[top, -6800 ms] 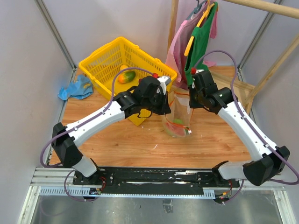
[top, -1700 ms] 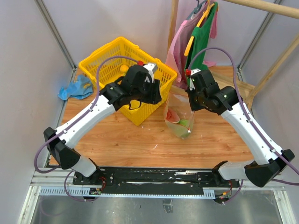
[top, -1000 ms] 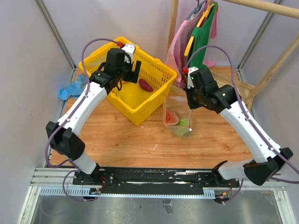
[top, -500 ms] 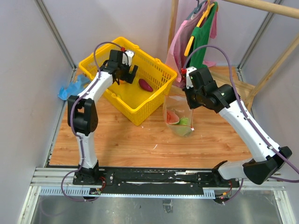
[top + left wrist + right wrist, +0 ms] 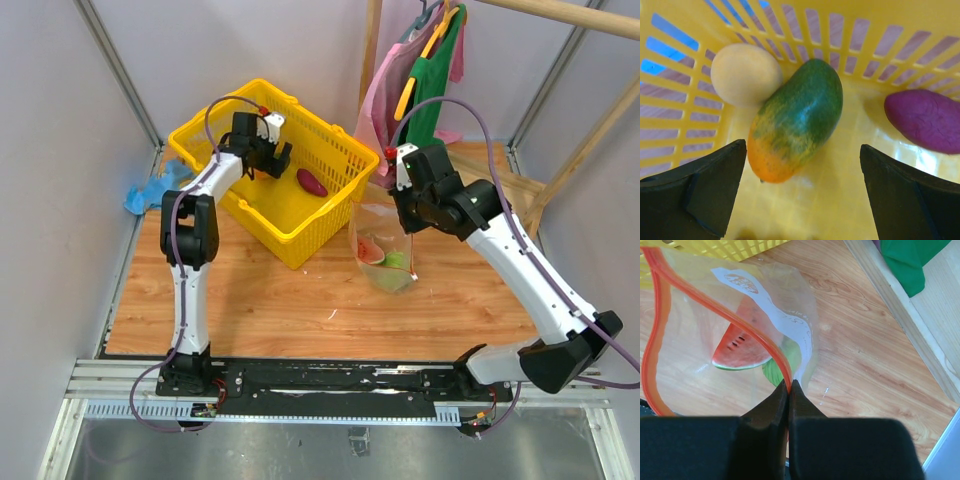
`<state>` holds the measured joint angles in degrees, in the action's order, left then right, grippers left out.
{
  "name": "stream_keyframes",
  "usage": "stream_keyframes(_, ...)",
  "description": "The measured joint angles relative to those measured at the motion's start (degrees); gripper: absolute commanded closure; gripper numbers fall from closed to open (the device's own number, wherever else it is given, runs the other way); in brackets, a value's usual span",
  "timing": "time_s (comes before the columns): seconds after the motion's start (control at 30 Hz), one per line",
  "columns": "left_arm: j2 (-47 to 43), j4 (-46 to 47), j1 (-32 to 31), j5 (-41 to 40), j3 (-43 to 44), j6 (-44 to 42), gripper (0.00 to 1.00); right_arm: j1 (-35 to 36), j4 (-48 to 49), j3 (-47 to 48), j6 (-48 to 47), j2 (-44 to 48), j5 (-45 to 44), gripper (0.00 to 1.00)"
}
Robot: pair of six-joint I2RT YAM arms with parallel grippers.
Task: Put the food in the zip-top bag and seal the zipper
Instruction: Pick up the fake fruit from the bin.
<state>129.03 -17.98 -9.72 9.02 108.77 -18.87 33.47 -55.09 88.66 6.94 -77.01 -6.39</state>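
Observation:
The green end of the green-and-orange fruit should lead into the bag's opening, so my left gripper will grab the fruit across its narrow sides, toward the fruit's orange end (image 5: 261, 174) (image 5: 783, 135).
My left gripper (image 5: 802, 192) hangs open inside the yellow basket (image 5: 330, 215), just above a green-and-orange fruit (image 5: 797, 117) that lies between its fingers' line and the basket wall. A cream round piece (image 5: 745, 74) touches that fruit. A purple eggplant-like piece (image 5: 925, 120) (image 5: 311, 183) lies to the right. My right gripper (image 5: 789, 386) is shut on the red-orange zipper (image 5: 715, 307) of the zip-top bag (image 5: 385, 262), holding its mouth open. Inside the bag lie a red watermelon wedge (image 5: 737, 351) and a small green piece (image 5: 771, 374).
Pink and green clothes (image 5: 425, 80) hang on hangers behind the bag. A blue cloth (image 5: 160, 190) lies left of the basket. A wooden frame (image 5: 520, 185) runs along the table's right side. The bag stands on the wooden tabletop (image 5: 300, 300) right of the basket.
My left arm has swung from beside the bag back into the basket, and its gripper has opened wide over the fruit. The right gripper keeps hold of the bag's zipper, nearly still.

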Motion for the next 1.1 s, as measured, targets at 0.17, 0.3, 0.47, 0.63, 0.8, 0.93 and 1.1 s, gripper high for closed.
stream_keyframes(0.17,4.4,2.5,0.2,1.7,2.8,-0.1,0.05,0.0,0.0,0.0,0.0,-0.9,0.9,0.99)
stream_keyframes(0.3,7.2,3.0,0.3,3.7,3.6,0.5,0.16,0.0,0.0,0.0,0.0,-1.1,1.2,0.99)
stream_keyframes(0.47,8.4,1.6,0.2,6.0,3.6,1.4,0.45,0.0,0.0,0.0,0.0,-1.1,1.5,0.99)
stream_keyframes(0.63,8.1,1.6,0.3,8.2,2.8,1.4,0.69,0.0,0.0,0.0,0.0,-1.1,1.5,0.99)
stream_keyframes(0.8,4.7,0.7,0.3,9.6,-1.3,1.6,0.80,0.0,0.0,0.0,0.0,-1.1,1.5,0.99)
stream_keyframes(0.93,-0.2,0.3,0.3,10.4,-5.9,2.4,0.85,0.0,0.0,0.0,0.1,-1.0,1.5,0.99)
stream_keyframes(1.1,-8.4,0.3,0.3,11.6,-10.7,3.7,0.87,0.0,0.0,0.0,0.3,-0.5,1.8,0.99)
